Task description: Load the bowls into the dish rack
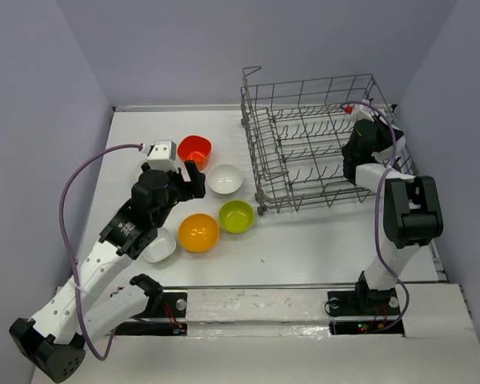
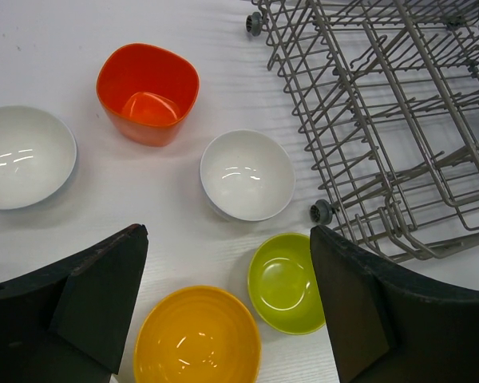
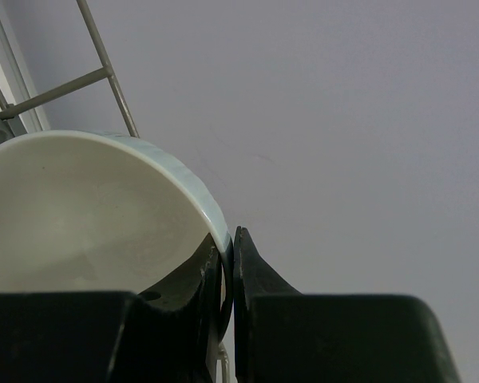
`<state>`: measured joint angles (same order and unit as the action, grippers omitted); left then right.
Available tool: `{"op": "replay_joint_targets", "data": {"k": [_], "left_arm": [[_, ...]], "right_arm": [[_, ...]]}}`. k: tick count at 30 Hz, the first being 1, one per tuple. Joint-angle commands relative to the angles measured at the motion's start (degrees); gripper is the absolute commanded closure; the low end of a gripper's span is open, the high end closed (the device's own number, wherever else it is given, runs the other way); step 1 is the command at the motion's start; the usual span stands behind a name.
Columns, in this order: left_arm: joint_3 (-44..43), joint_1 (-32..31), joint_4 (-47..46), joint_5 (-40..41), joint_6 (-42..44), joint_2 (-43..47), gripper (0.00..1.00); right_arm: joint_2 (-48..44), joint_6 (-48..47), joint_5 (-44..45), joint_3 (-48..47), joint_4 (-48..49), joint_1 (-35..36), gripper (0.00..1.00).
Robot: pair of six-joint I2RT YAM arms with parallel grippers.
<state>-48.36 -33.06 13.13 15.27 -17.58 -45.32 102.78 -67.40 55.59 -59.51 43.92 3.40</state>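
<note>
The white bowl tilts inside the rack's side wires and would rest in the rack, so the robot's right gripper needs to open now.
The grey wire dish rack (image 1: 320, 148) stands at the back right; it also shows in the left wrist view (image 2: 399, 120). On the table left of it lie a red-orange bowl (image 1: 194, 150), a white bowl (image 1: 225, 178), a lime green bowl (image 1: 237, 216), an orange-yellow bowl (image 1: 198, 232) and another white bowl (image 1: 158, 245). My left gripper (image 2: 227, 233) is open and empty, above the table between the bowls. My right gripper (image 3: 231, 239) is shut on the rim of a white bowl (image 3: 80, 215), held up at the rack's right side (image 1: 357, 152).
The rack has small wheels (image 2: 321, 211) at its corners and rows of upright prongs inside. Grey walls close off the table at the left, back and right. Purple cables loop off both arms.
</note>
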Motion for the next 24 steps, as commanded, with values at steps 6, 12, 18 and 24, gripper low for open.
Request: {"op": "replay_joint_targets", "data": {"k": [6,12,18,24], "left_arm": [[0.19,-0.43,-1.26,1.08,0.8,-0.21,0.08],[0.19,-0.43,-1.26,1.26,0.8,-0.21,0.08],[0.19,-0.43,-1.26,1.26,0.8,-0.12,0.08],[0.19,-0.43,-1.26,1.34,0.8,-0.21,0.08]], "right_arm": [[4.36,1.13,-0.84,2.99,3.28,0.03,0.92],[4.71,0.86,-0.93,2.9,3.72,0.56,0.88],[4.88,0.42,-1.28,3.08,4.33,1.08,0.8],[4.8,0.51,-1.54,3.25,4.33,1.61,0.73]]}}
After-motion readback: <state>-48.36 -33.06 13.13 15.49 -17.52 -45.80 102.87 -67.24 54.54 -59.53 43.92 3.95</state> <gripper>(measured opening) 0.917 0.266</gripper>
